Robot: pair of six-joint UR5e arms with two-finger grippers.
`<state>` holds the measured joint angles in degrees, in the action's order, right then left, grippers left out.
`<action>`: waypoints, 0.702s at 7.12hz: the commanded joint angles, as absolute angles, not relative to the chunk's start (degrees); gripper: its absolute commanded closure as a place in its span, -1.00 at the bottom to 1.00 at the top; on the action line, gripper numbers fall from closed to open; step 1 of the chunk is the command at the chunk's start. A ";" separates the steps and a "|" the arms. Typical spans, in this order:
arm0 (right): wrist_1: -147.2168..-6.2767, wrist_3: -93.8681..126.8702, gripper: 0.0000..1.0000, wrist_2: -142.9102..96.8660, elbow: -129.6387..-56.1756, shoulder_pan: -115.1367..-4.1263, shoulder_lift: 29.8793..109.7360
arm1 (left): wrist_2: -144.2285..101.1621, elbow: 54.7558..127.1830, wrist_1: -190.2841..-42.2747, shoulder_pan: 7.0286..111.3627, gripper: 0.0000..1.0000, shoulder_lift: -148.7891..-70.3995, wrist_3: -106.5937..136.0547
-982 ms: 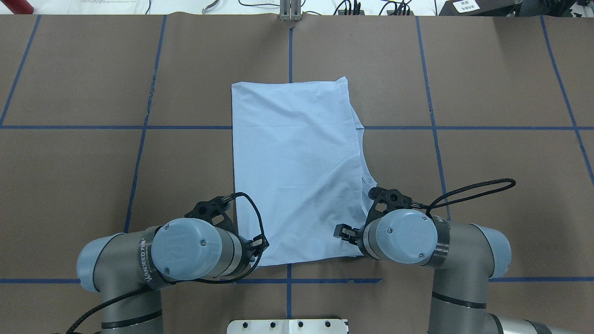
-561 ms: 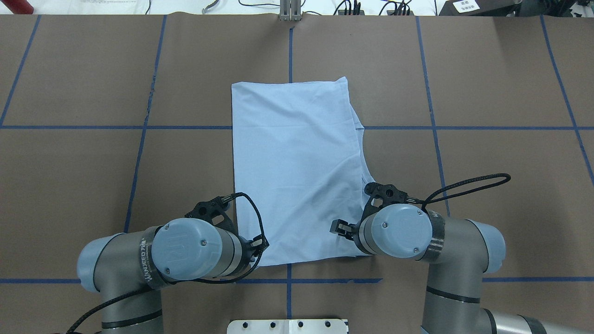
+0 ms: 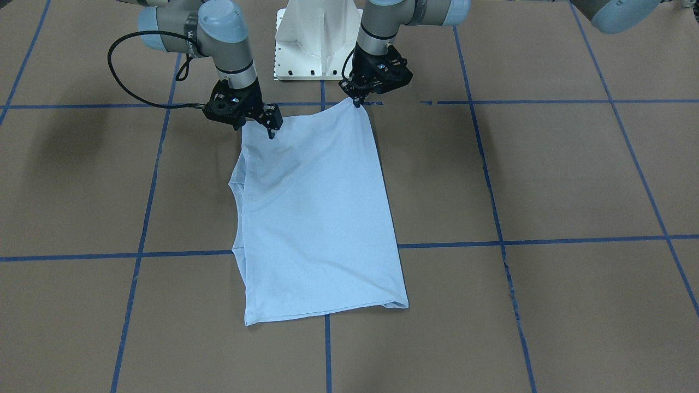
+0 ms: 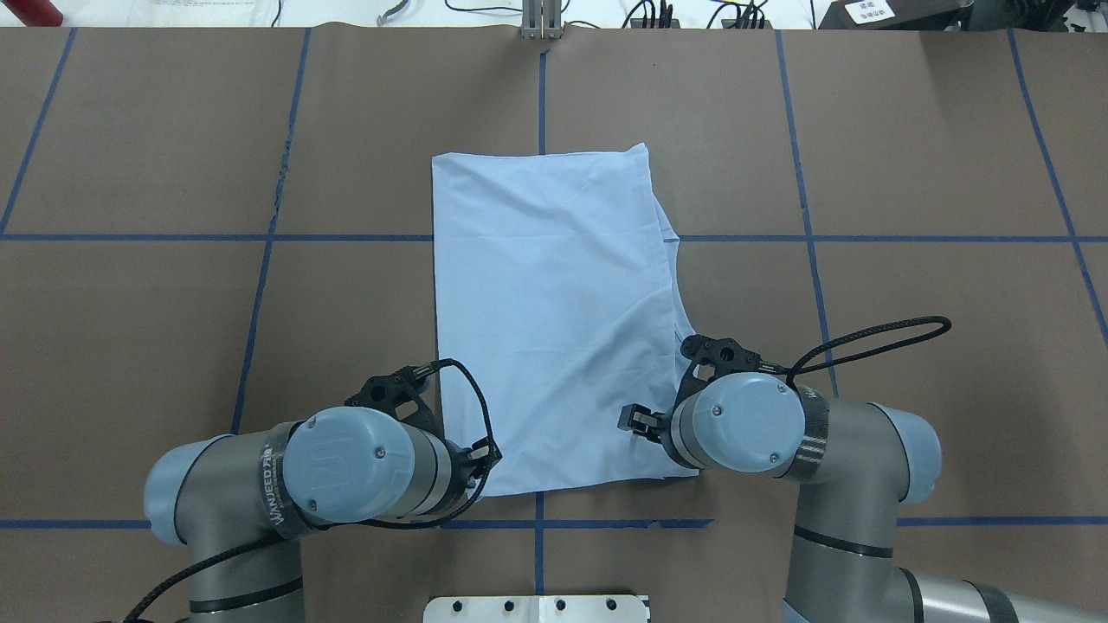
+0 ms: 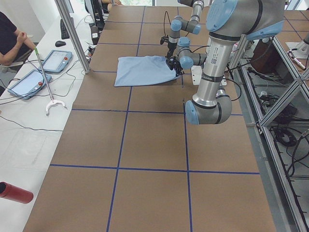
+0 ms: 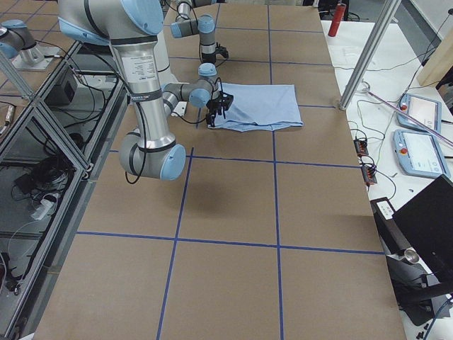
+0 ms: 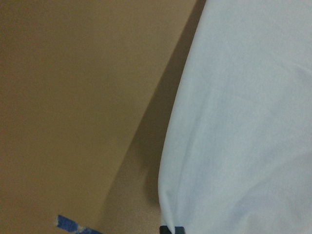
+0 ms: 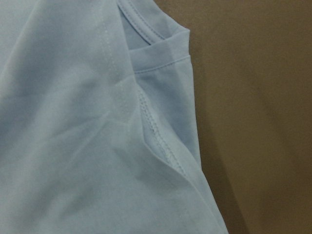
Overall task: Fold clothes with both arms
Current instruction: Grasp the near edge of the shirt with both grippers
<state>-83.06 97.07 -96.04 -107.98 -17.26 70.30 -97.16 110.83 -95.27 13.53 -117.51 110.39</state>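
Observation:
The T-shirt's near corner (image 3: pixel 253 133) is between my right gripper's low fingers, the outer one at the brown table, so it should close.
The pale blue T-shirt (image 3: pixel 317 218) (image 4: pixel 554 311) lies folded into a long rectangle on the brown table, with a sleeve layer showing along its right side (image 8: pixel 161 97). My left gripper (image 3: pixel 360 102) is shut on the shirt's near left corner, which is raised slightly. A dark fingertip (image 7: pixel 170 229) shows at the cloth's edge. My right gripper (image 3: pixel 255 129) stands open over the near right corner, which lies flat, and one finger (image 3: pixel 271 128) reaches down onto the cloth. In the overhead view both wrists hide their grippers.
The white pedestal base (image 3: pixel 317 43) stands just behind the shirt's near edge. A black cable loop (image 4: pixel 874 337) trails from the right wrist. Blue tape lines grid the table. A seated person (image 5: pixel 9 38) and tablets (image 5: pixel 53 60) are at the far side bench.
My right wrist has shifted a little leftward and away from the base, over the shirt's near right corner. The left arm and the shirt have stayed put.

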 commanded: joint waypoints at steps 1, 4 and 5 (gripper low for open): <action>-83.06 97.12 -1.00 -96.06 -107.41 -17.14 70.31 | -97.12 110.83 -95.27 13.54 1.00 -117.51 110.39; -83.06 97.12 -0.29 -96.15 -107.31 -17.14 70.14 | -97.21 110.83 -95.27 13.53 1.00 -117.51 110.39; -83.06 97.03 0.55 -96.85 -107.49 -17.49 70.14 | -97.21 110.92 -95.27 13.54 1.00 -117.51 110.39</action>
